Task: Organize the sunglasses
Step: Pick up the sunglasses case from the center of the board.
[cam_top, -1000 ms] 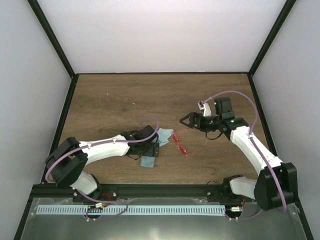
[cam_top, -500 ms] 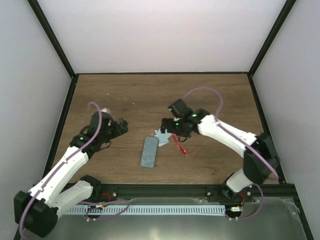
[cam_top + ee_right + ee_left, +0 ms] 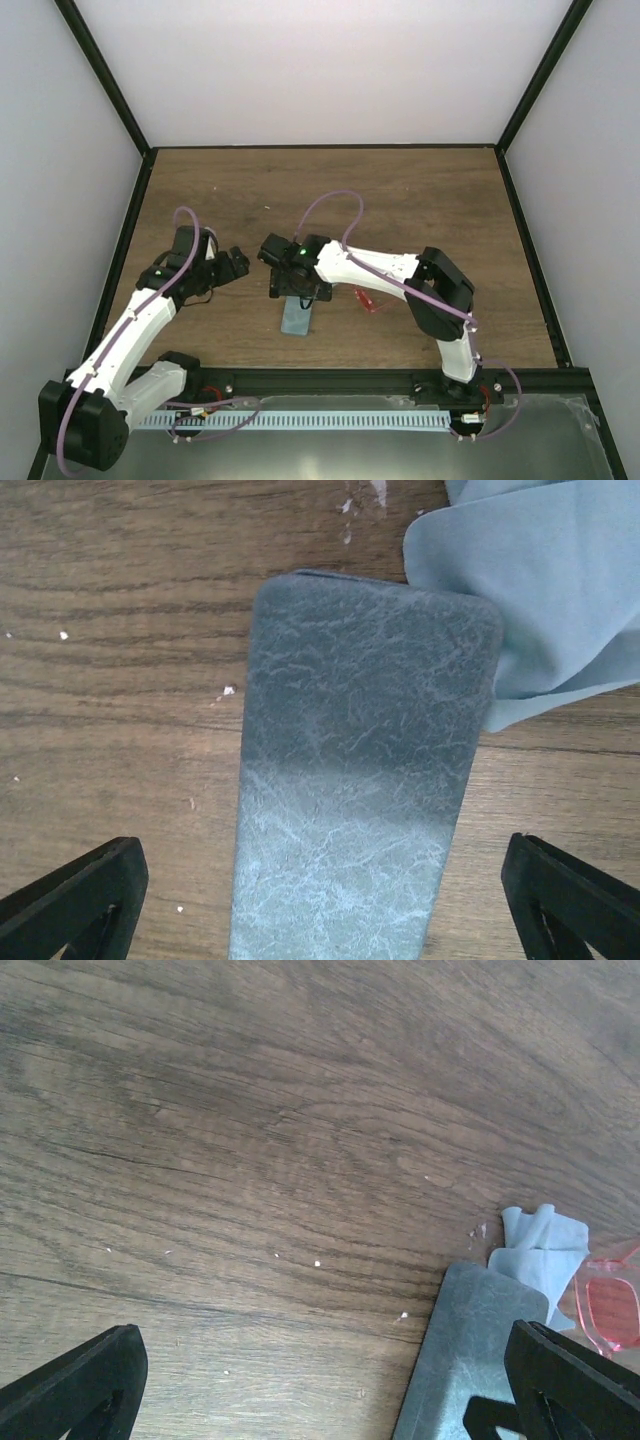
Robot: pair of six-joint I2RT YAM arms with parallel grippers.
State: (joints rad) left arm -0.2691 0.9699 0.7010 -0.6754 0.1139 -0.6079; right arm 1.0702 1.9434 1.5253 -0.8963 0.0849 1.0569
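Observation:
The case between my right gripper's fingers is below them, so they would miss it by closing now; I need to lower them first, then close on it.
The red translucent sunglasses (image 3: 366,300) lie on the table right of the grey-blue case (image 3: 296,318); their edge shows in the left wrist view (image 3: 610,1308). My right gripper (image 3: 297,288) is open just above the case's far end, its fingers either side of the case (image 3: 350,780), not touching it. The light blue cloth (image 3: 540,590) lies against the case's far right corner. My left gripper (image 3: 234,264) is open and empty over bare wood, left of the case (image 3: 470,1360) and the cloth (image 3: 540,1250).
The black frame rail (image 3: 330,382) runs along the near edge, and dark posts with white walls close in the wooden table (image 3: 420,190). Small white crumbs (image 3: 317,1262) lie on the wood near the case.
My right gripper has reached left from beside the sunglasses to over the case's far end. My left arm left the case a second ago, swung left, and has since barely moved.

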